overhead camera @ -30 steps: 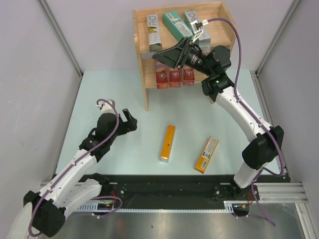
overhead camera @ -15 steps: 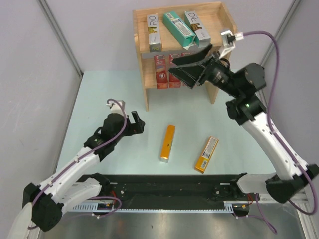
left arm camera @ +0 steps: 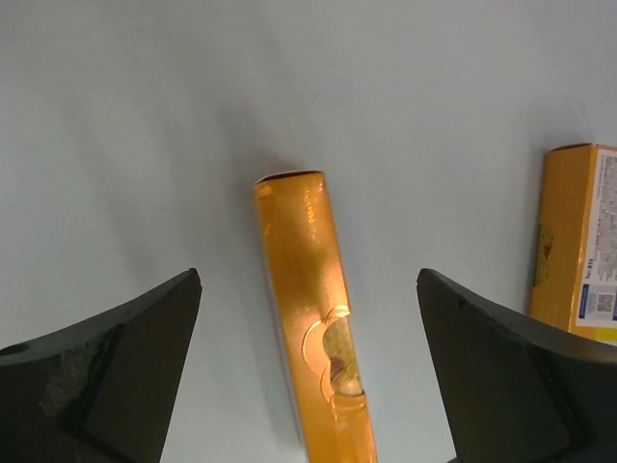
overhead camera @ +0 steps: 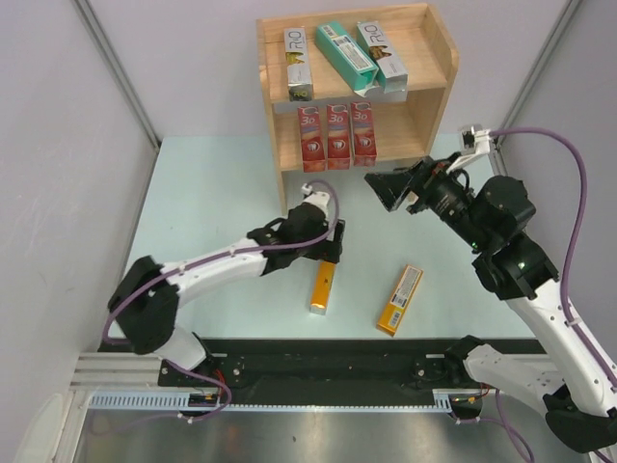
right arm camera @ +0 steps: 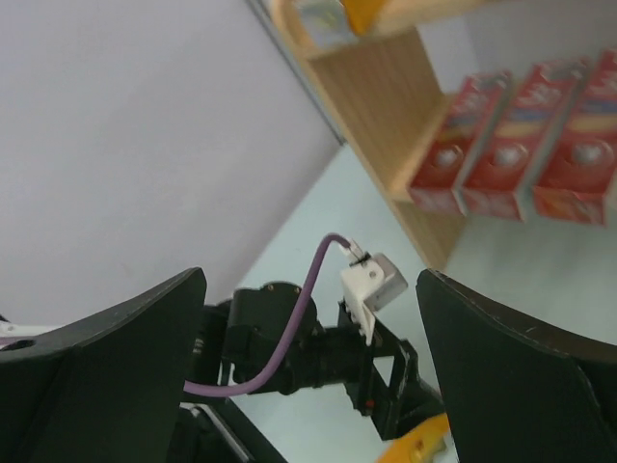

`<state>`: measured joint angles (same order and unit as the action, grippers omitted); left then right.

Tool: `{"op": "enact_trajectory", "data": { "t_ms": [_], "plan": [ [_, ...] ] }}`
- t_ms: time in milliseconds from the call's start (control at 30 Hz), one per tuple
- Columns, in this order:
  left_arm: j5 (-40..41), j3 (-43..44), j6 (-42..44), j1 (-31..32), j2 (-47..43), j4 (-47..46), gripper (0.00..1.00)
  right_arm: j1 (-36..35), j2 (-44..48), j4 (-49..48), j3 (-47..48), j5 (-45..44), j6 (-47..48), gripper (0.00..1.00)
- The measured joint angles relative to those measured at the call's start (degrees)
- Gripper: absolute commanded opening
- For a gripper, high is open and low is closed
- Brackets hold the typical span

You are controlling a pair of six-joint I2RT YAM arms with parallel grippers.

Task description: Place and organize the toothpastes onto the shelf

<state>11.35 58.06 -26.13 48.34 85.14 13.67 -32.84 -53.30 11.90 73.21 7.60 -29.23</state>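
My left gripper is to grab the orange carton across its sides toward the carton's far end (overhead camera: 328,267) (left arm camera: 308,278), leaving its near end free to hand to my right gripper.
The wooden shelf (overhead camera: 271,116) holds three toothpastes on its top tier: a silver one (overhead camera: 299,64), a teal one (overhead camera: 345,56) and another silver one (overhead camera: 383,56). Three red ones (overhead camera: 336,135) stand side by side on the lower tier. An orange carton (overhead camera: 324,285) lies on the table. My left gripper (overhead camera: 330,249) hovers over its far end, open. In the left wrist view the carton (left arm camera: 313,328) lies between the spread fingers of that gripper (left arm camera: 308,278), untouched. A second orange-yellow carton (overhead camera: 400,299) lies to the right. My right gripper (overhead camera: 383,191) hangs open and empty in front of the shelf.
The right wrist view looks past its open gripper (right arm camera: 310,278) at my left arm's wrist (right arm camera: 289,352), the red cartons (right arm camera: 511,145) and the shelf's side panel (right arm camera: 386,106). Grey walls enclose the table. The black base rail (overhead camera: 328,371) runs along the near edge.
My left arm has swung right across the table to the orange carton. My right gripper has drawn back from the shelf's top tier, rightwards and toward the near side, still open.
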Motion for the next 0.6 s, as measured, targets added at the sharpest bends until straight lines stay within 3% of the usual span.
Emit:
{"op": "enact_trajectory", "data": {
  "t_ms": [267,433,600],
  "plan": [
    [0.96,8.37,0.76,4.68,14.73,4.74,1.0,0.35,7.87,11.15,-9.29,-8.09,1.73,0.97],
    [2.25,8.41,0.63,5.66,15.82,7.13,0.98,0.48,9.22,13.7,-10.93,-9.18,2.34,0.97],
    [3.28,8.46,0.63,5.62,16.48,7.3,0.9,0.52,9.2,14.38,-13.33,-9.16,2.34,0.96]
  ]
}}
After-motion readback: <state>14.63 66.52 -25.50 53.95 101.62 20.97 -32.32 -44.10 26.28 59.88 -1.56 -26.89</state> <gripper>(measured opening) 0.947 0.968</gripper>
